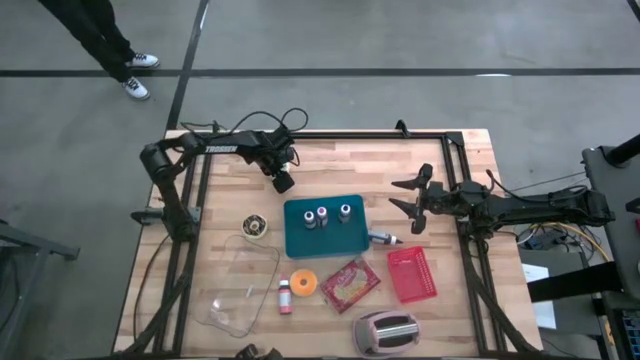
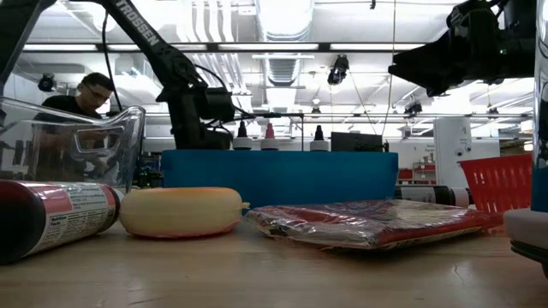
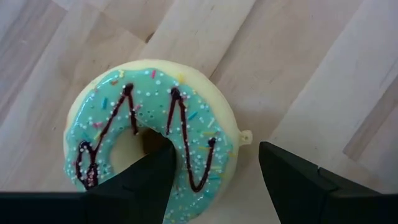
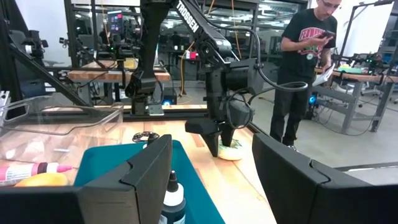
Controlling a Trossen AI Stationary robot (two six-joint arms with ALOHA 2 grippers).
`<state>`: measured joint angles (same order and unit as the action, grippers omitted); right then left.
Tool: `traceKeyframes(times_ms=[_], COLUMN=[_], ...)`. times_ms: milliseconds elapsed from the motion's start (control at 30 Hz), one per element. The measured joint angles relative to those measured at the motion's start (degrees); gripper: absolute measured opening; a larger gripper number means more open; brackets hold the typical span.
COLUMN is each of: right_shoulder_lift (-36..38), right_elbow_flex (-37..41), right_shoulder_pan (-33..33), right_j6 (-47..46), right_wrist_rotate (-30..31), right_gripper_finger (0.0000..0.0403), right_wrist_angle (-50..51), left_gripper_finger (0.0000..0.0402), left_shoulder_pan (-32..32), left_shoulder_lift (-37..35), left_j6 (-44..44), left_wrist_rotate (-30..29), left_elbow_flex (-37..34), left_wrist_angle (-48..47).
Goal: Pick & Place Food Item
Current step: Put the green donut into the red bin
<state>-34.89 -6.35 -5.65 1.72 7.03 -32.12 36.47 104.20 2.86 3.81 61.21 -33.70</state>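
Observation:
The donut has one finger dipping into its hole [image 3: 146,140] and the other reaching down beside its outer rim, so the robot's left gripper needs to close on the donut.
A donut with teal icing, sprinkles and a dark zigzag [image 3: 152,130] lies flat on the wooden table near its far edge. It also shows in the right wrist view [image 4: 231,151], under my left gripper. My left gripper [image 1: 282,181] is open and points down at the donut. One finger [image 3: 140,180] stands over the donut's hole and the other [image 3: 292,180] stands outside its rim. The gripper hides the donut in the high view. My right gripper [image 1: 405,198] is open and empty, held above the table's right side. My left gripper comes at the donut from above with one finger at the hole [image 3: 146,140] and one beyond the outer rim [image 3: 239,134]. I cannot tell whether either finger touches it. The donut lies flat on the table.
A teal tray [image 1: 324,235] with three small bottles stands mid-table. Nearer are a clear container [image 1: 238,285], a small tin [image 1: 255,228], a pink bottle [image 1: 285,296], a yellow-orange round [image 1: 303,284], a red packet [image 1: 349,283], a red basket [image 1: 412,274] and a toaster [image 1: 386,333]. A person [image 4: 305,68] stands beyond the table.

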Motion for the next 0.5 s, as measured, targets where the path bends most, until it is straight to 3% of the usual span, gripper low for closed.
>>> traceKeyframes(times_ms=[200, 500], right_shoulder_lift=[0.0, 0.0], right_elbow_flex=[0.0, 0.0], right_shoulder_pan=[-0.02, -0.02], right_j6=[-0.07, -0.24], right_wrist_rotate=[0.04, 0.04], right_gripper_finger=[0.0219, 0.0219], right_wrist_angle=[0.0, 0.02], left_gripper_finger=[0.0228, 0.017], left_shoulder_pan=[0.0, 0.0], left_shoulder_lift=[-0.04, -0.02], left_j6=[0.23, 0.98], left_wrist_rotate=[-1.53, -1.92], left_elbow_flex=[0.0, -0.04], left_wrist_angle=[1.28, 1.93])
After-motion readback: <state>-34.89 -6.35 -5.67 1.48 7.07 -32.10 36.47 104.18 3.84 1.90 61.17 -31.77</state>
